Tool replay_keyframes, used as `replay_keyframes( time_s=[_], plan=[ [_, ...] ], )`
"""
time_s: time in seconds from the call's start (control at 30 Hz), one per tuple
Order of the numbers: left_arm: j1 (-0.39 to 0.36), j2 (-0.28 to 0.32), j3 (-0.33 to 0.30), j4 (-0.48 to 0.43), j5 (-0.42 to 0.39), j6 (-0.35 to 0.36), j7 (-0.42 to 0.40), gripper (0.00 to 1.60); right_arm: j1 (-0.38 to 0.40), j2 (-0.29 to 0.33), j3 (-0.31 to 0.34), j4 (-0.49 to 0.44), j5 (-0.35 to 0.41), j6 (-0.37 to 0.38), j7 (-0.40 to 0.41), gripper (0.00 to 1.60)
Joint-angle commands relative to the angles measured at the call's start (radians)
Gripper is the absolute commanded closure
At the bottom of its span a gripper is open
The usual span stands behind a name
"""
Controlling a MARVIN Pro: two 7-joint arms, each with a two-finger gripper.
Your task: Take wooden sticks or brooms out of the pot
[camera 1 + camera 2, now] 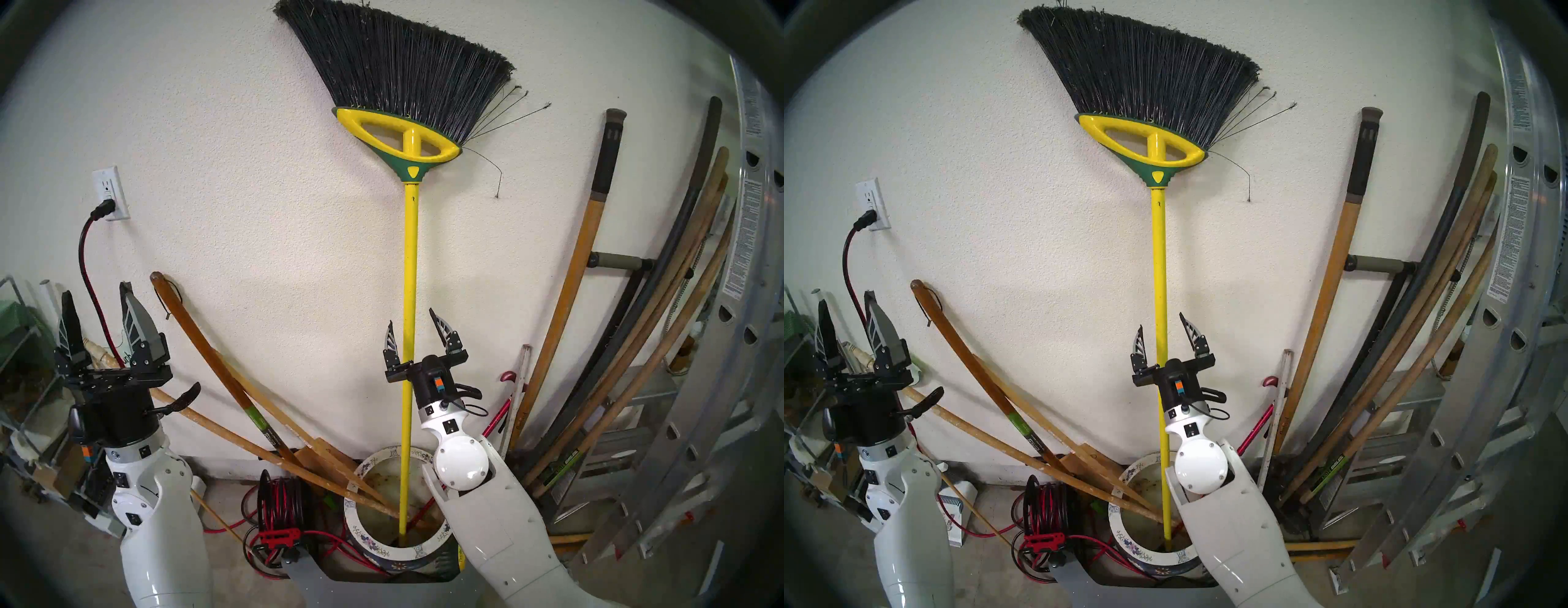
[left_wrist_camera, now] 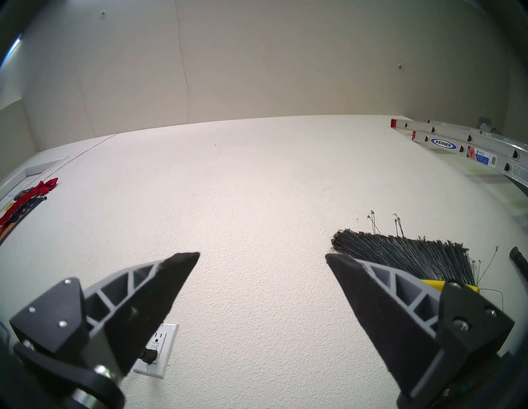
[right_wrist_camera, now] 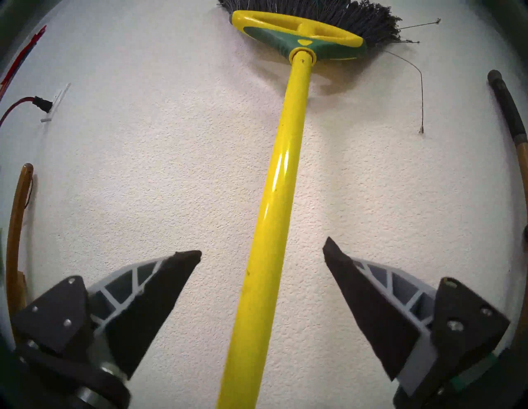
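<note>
The right gripper grabs the broom near the middle of its yellow pole next, since the broom stands tall with its wide bristle head at the top.
The broom has a bright yellow pole, a yellow-and-green head and black bristles pointing up. It stands upright against the wall with its lower end in the pot, a round pot with a white flowered rim. The broom also shows in the other head view and the right wrist view. My right gripper is open, its fingers on either side of the yellow pole, not closed on it. My left gripper is open and empty, held up at the left, pointing at the wall. Several wooden sticks lean out of the pot to the left.
A red-and-black cable reel stands on the floor left of the pot. A thin red cane sits behind my right arm. Long tool handles and an aluminium ladder lean at the right. A wall outlet has a cord plugged in.
</note>
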State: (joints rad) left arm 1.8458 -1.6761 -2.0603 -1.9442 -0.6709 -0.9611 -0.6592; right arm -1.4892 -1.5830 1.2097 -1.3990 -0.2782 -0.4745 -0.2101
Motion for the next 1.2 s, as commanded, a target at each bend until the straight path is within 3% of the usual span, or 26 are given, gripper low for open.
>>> replay_keyframes(
  time_s=[0.0,0.3,0.37,0.43,0.5,0.57,0.63,0.77,1.0,1.07,1.17],
  plan=[
    [-0.001,0.002,0.001,0.0,0.003,0.001,-0.002,0.0,0.11,-0.042,-0.034,0.068,0.002,0.017,-0.058,0.0],
    [-0.001,0.002,0.001,0.0,0.004,0.001,-0.001,0.0,0.233,-0.091,-0.091,0.262,-0.041,0.033,-0.249,0.0],
    [-0.001,0.002,0.001,0.0,0.004,0.001,-0.002,0.0,0.216,-0.083,-0.091,0.243,-0.043,0.041,-0.237,0.0],
    [-0.001,0.002,0.001,0.0,0.005,0.001,-0.001,0.0,0.249,-0.101,-0.11,0.304,-0.067,0.026,-0.31,0.0],
    [-0.001,0.002,0.001,0.0,0.005,0.001,-0.001,0.0,0.252,-0.103,-0.113,0.31,-0.074,0.028,-0.32,0.0],
    [-0.001,0.002,0.001,0.0,0.006,0.001,0.0,0.0,0.255,-0.108,-0.127,0.323,-0.11,0.047,-0.387,0.0],
    [-0.001,0.002,0.001,0.0,0.007,0.001,0.0,0.0,0.251,-0.104,-0.124,0.318,-0.112,0.053,-0.374,0.0],
    [-0.001,0.002,0.001,0.0,0.009,0.001,0.002,0.0,0.224,-0.091,-0.148,0.293,-0.139,0.116,-0.475,0.0],
    [-0.001,0.002,0.001,0.0,0.01,0.001,0.003,0.0,0.146,-0.046,-0.184,0.18,-0.066,0.203,-0.477,0.0],
    [-0.001,0.002,0.001,0.0,0.01,0.001,0.003,0.0,0.116,-0.031,-0.191,0.15,-0.017,0.231,-0.472,0.86],
    [-0.001,0.002,0.001,0.0,0.01,0.001,0.003,0.0,0.093,-0.016,-0.201,0.125,0.016,0.25,-0.471,0.94]
  ],
)
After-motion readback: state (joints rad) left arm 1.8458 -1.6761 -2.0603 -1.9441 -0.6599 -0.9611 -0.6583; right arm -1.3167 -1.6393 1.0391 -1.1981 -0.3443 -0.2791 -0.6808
